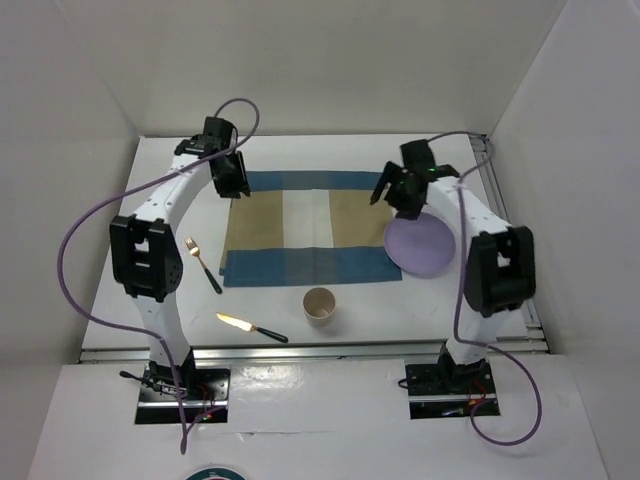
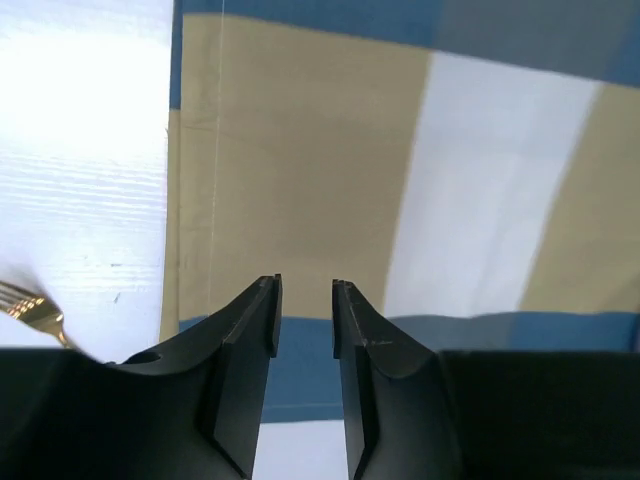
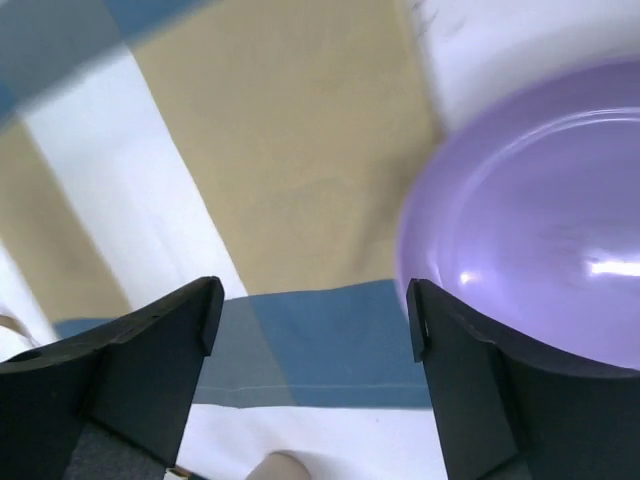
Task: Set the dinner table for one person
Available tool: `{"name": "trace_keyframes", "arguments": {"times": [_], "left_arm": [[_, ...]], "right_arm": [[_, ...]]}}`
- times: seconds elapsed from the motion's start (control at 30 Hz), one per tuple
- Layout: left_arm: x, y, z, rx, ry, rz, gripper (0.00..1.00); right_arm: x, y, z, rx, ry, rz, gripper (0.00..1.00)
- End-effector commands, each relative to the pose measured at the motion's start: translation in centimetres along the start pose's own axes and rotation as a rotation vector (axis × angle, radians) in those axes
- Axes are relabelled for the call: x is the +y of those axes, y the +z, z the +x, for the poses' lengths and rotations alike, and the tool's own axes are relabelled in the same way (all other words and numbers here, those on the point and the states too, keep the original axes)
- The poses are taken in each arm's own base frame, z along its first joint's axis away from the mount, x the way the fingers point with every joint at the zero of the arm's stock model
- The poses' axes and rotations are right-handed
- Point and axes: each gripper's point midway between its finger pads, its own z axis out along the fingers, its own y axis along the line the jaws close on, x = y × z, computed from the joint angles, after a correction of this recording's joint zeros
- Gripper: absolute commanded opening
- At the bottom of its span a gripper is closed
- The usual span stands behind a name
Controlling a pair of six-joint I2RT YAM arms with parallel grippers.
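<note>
My right gripper grabs the purple plate (image 1: 420, 245) by its rim away from the placemat next, leaving the plate's base free.
The dinner table (image 1: 330, 150) is a white top with a blue-and-tan placemat (image 1: 310, 225) laid flat at its middle. A purple plate (image 1: 420, 245) lies at the mat's right edge, overlapping it slightly. My left gripper (image 1: 237, 190) hovers over the mat's far left corner. In the left wrist view the left gripper (image 2: 305, 285) has a narrow gap between its fingers and nothing in it. My right gripper (image 1: 393, 197) hangs over the mat's far right part. In the right wrist view the right gripper (image 3: 315, 300) is wide open and empty, with the plate (image 3: 540, 250) just to its right.
A gold fork (image 1: 203, 262) with a dark handle lies left of the mat, its tines showing in the left wrist view (image 2: 30, 310). A gold knife (image 1: 250, 326) lies near the front edge. A tan paper cup (image 1: 319, 304) stands in front of the mat.
</note>
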Motion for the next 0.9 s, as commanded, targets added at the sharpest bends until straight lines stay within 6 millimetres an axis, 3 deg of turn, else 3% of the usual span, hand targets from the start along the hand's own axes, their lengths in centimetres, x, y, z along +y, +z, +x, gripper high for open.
{"name": "trace_keyframes", "arguments": {"times": [0.0, 0.03, 0.07, 0.1, 0.2, 0.27, 0.3, 0.47, 0.67, 0.8, 0.87], "left_arm": [[-1.0, -6.3, -2.3, -0.115, 0.021, 0.043, 0.44], [-1.8, -7.9, -2.0, -0.129, 0.032, 0.082, 0.45], [-2.4, -8.5, -1.6, -0.138, 0.042, 0.107, 0.46], [-2.6, -9.1, -1.4, -0.145, 0.043, 0.124, 0.48], [-3.5, -9.8, 1.8, -0.116, 0.075, 0.180, 0.57], [-4.9, -10.9, 3.2, -0.114, 0.109, 0.230, 0.57], [-4.9, -10.6, 4.1, -0.096, 0.116, 0.228, 0.57], [-6.3, -11.2, 7.0, -0.054, 0.168, 0.261, 0.57], [-6.2, -11.1, 8.3, -0.040, 0.193, 0.255, 0.57], [-6.6, -10.7, 9.0, -0.025, 0.199, 0.259, 0.56], [-6.9, -10.5, 9.4, -0.013, 0.209, 0.261, 0.56]], "right_arm": [[-4.2, -6.5, -3.0, -0.125, 0.129, 0.042, 0.87], [-6.4, -6.2, -1.3, -0.091, 0.183, 0.084, 0.87], [-8.5, -7.7, -1.5, -0.126, 0.241, 0.107, 0.87], [-11.1, -7.3, 1.2, -0.071, 0.293, 0.173, 0.87], [-15.6, -8.6, 4.7, -0.063, 0.457, 0.260, 0.88], [-17.3, -9.6, 5.9, -0.082, 0.542, 0.267, 0.90], [-18.1, -9.0, 7.3, -0.064, 0.572, 0.276, 0.90], [-18.5, -7.0, 8.2, -0.027, 0.612, 0.206, 0.90], [-18.1, -4.4, 6.9, -0.056, 0.612, 0.138, 0.86], [-18.3, -3.2, 6.2, -0.057, 0.622, 0.137, 0.77], [-18.5, -2.4, 6.3, -0.037, 0.626, 0.150, 0.65]]}}
